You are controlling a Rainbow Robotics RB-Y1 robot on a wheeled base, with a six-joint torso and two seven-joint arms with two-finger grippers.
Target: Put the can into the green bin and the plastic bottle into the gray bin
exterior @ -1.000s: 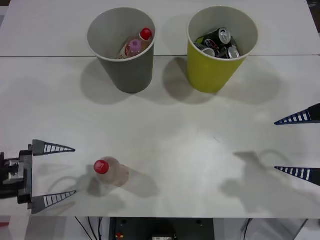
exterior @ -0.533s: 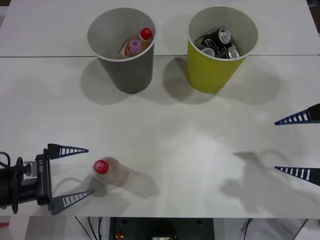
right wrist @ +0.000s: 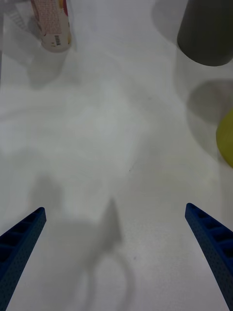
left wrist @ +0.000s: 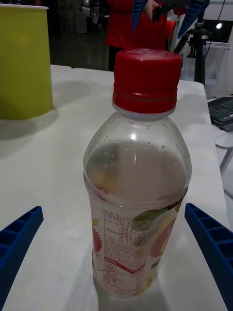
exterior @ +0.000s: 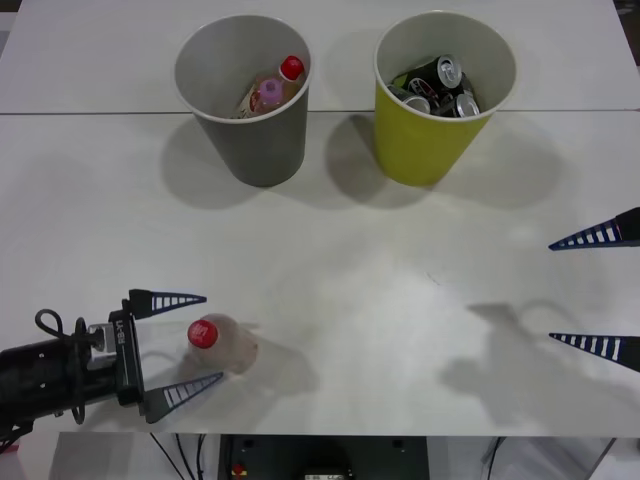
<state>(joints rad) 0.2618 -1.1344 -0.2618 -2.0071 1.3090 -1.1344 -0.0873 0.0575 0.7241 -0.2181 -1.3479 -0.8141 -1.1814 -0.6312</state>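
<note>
The plastic bottle needs to go into the gray bin, so my left gripper should grip the bottle by its labeled body (exterior: pixel 238 352) (left wrist: pixel 130 246) next.
The plastic bottle (exterior: pixel 224 343) stands upright near the table's front left, clear with a red cap; the left wrist view shows it close up (left wrist: pixel 138 184). My left gripper (exterior: pixel 213 338) is open, one fingertip on each side of the bottle and neither touching it. At the table's right edge my right gripper (exterior: pixel 550 291) hangs open and holds nothing. The gray bin (exterior: pixel 262 145) stands at the back left with two bottles inside. Beside it on the right is the green bin (exterior: pixel 420 145), where several cans (exterior: pixel 440 85) lie.
The white table (exterior: pixel 350 260) has a seam running behind the bins. In the right wrist view the bottle (right wrist: pixel 51 24) and the gray bin (right wrist: pixel 206 34) stand far ahead of the open fingers, and the green bin (right wrist: pixel 225 141) stands off to the right, only a little ahead of them. A keyboard (left wrist: pixel 221 109) lies beyond the table's edge.
My left gripper has moved right along the table's front, from well short of the bottle to having a finger on each side of it. The right gripper and the bottle have not moved.
</note>
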